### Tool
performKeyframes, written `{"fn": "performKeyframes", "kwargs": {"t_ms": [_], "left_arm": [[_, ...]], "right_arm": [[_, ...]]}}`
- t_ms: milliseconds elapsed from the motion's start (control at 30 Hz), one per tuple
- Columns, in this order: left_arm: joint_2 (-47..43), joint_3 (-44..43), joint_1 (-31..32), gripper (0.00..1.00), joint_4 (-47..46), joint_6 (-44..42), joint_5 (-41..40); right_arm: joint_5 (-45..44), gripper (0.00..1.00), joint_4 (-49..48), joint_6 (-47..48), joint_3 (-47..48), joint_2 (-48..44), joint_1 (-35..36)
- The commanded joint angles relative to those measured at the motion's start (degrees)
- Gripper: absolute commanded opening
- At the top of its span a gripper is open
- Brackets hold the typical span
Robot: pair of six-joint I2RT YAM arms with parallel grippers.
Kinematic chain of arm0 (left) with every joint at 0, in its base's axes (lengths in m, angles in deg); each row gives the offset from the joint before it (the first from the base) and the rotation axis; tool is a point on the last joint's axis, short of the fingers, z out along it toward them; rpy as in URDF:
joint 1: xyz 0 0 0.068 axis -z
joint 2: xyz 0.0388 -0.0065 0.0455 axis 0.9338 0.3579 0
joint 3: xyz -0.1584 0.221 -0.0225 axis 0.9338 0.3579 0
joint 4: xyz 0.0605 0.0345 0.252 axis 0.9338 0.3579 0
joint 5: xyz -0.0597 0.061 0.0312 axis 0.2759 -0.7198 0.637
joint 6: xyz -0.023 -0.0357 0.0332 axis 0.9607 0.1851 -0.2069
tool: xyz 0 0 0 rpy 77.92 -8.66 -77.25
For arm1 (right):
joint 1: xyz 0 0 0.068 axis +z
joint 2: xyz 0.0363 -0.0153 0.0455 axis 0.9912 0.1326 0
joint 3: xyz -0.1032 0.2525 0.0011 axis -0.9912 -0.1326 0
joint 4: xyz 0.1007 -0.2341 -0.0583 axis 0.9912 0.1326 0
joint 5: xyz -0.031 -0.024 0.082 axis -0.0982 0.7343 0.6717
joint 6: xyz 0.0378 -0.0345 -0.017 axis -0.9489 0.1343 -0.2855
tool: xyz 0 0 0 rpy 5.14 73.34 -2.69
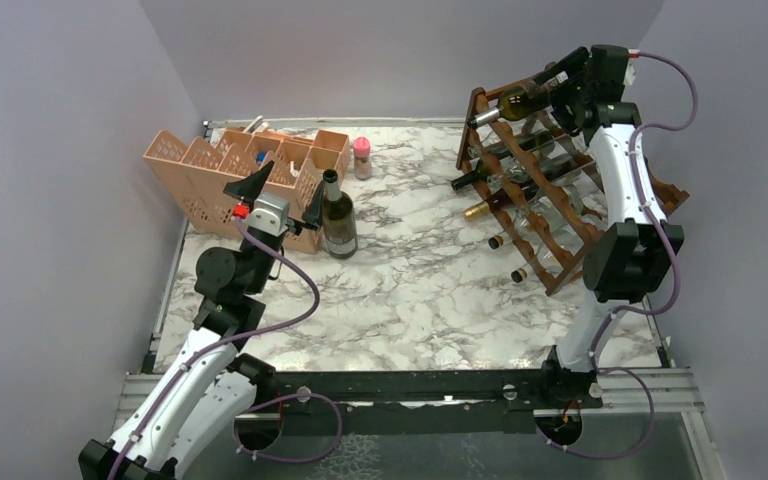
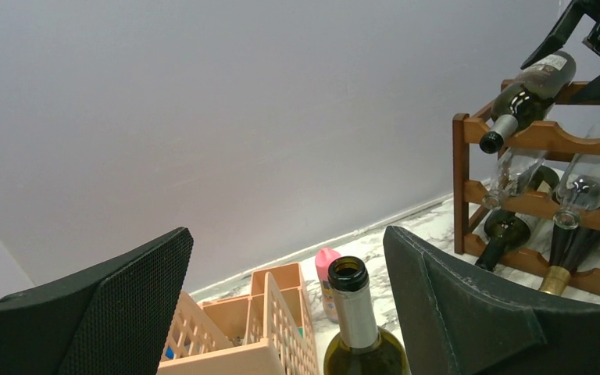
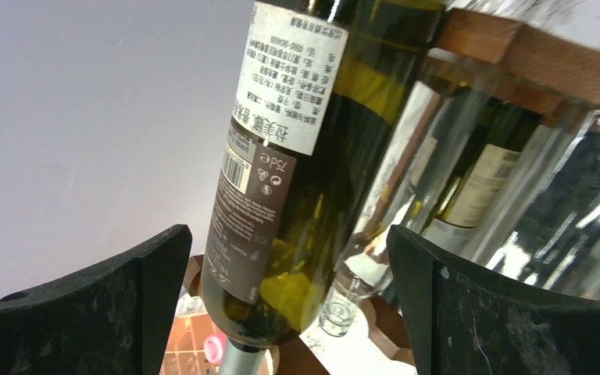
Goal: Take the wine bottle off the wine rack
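I should grab the green wine bottle's labelled body (image 1: 544, 92) (image 3: 287, 215) with my right gripper next. Then the bottle's neck stays free for my left gripper.
The dark reddish-brown wine rack (image 1: 565, 215) stands at the back right of the marble table, with several bottles lying in its tiers. On its top tier lies a green wine bottle (image 1: 513, 101) with its neck pointing left. My right gripper (image 1: 552, 90) is open around this bottle's body. In the right wrist view the labelled bottle (image 3: 305, 156) lies between the two black fingers (image 3: 125, 312), with a gap on each side. My left gripper (image 1: 285, 190) stands open at the left beside an upright wine bottle (image 1: 338, 215), whose neck (image 2: 355, 312) shows between its fingers.
A peach-pink lattice organiser (image 1: 230, 165) stands at the back left, just behind the left gripper. A small pink-capped bottle (image 1: 362, 157) is near the back wall. Lower rack tiers hold more bottles (image 2: 570, 242), some of clear glass (image 2: 586, 183). Grey walls close in on three sides.
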Motion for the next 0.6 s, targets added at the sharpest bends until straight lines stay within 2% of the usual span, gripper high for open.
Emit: {"fn": "performKeyframes", "kwargs": {"t_ms": [0,333,567], "left_arm": [[0.66,0.36,-0.97,0.99,-0.62,1.76,2.84],[1.37,0.1,-1.99,0.99,-0.62,3.16,4.59],[1.7,0.1,-2.06,0.98,-0.62,3.45,5.19]], "right_arm": [[3.59,0.97,-5.18,-5.22,2.56,2.41,0.04],[4.44,0.97,-11.34,-16.4,-4.12,3.63,0.04],[6.59,0.91,-14.41,-20.24,-5.04,6.34,0.04]]}}
